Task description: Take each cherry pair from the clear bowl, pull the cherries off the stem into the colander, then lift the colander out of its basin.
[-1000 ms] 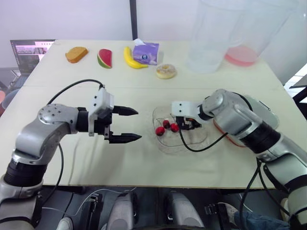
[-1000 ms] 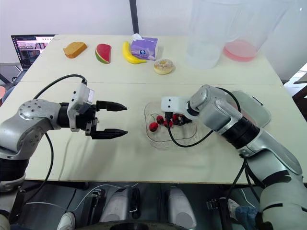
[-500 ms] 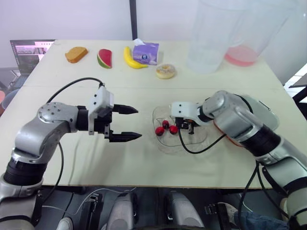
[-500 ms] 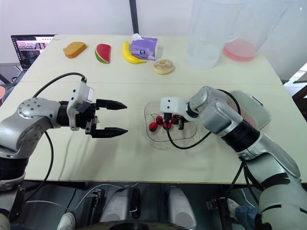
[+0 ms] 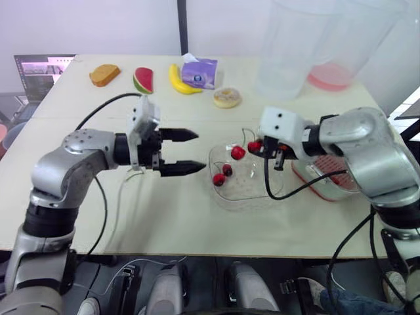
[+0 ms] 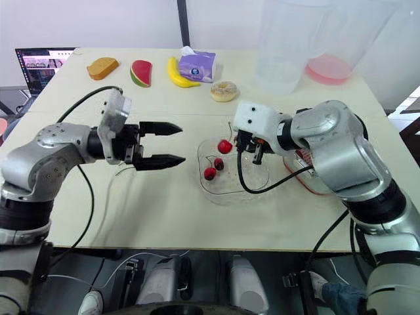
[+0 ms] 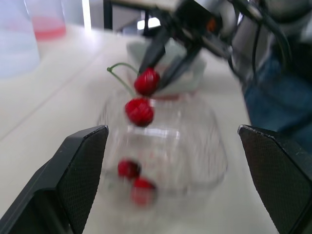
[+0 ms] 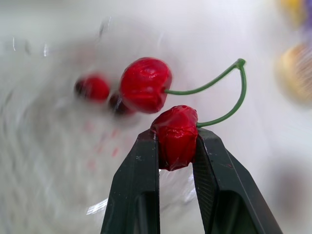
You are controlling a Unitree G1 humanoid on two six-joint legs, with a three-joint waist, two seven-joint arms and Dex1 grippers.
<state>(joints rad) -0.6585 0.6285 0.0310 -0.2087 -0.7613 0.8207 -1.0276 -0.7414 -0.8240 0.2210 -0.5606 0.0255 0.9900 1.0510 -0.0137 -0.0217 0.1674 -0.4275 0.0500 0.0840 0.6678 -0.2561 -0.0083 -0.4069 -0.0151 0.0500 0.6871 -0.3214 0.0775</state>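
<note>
The right gripper's fingers crowd the held cherry [image 5: 254,146], so the left gripper will next grab the stem by its top bend [image 5: 244,130] above those fingers to pull the cherry off.
My right gripper [image 5: 257,148] is shut on one cherry [image 8: 176,136] of a pair. It holds the pair just above the clear bowl [image 5: 266,194]. The pair's second cherry [image 8: 145,84] hangs free beside it on the green stem [image 8: 233,92]. Two more cherries [image 5: 222,174] lie in the bowl's left part. My left gripper [image 5: 199,151] is open, level with the bowl's left rim and pointing at the held pair, with nothing between its fingers [image 7: 83,165]. The red colander [image 5: 323,182] sits in its basin to the right of the bowl, mostly hidden by my right arm.
Along the table's far side lie a bread slice [image 5: 104,74], a watermelon slice [image 5: 143,79], a banana [image 5: 178,80], a purple tissue pack [image 5: 199,71] and a doughnut [image 5: 227,98]. Two tall clear jugs [image 5: 289,52] stand at the back right. A laptop [image 5: 39,71] sits at the far left.
My right gripper has risen out of the bowl with a cherry pair, leaving two cherries behind. My left gripper has moved right and slightly up, closer to the bowl.
</note>
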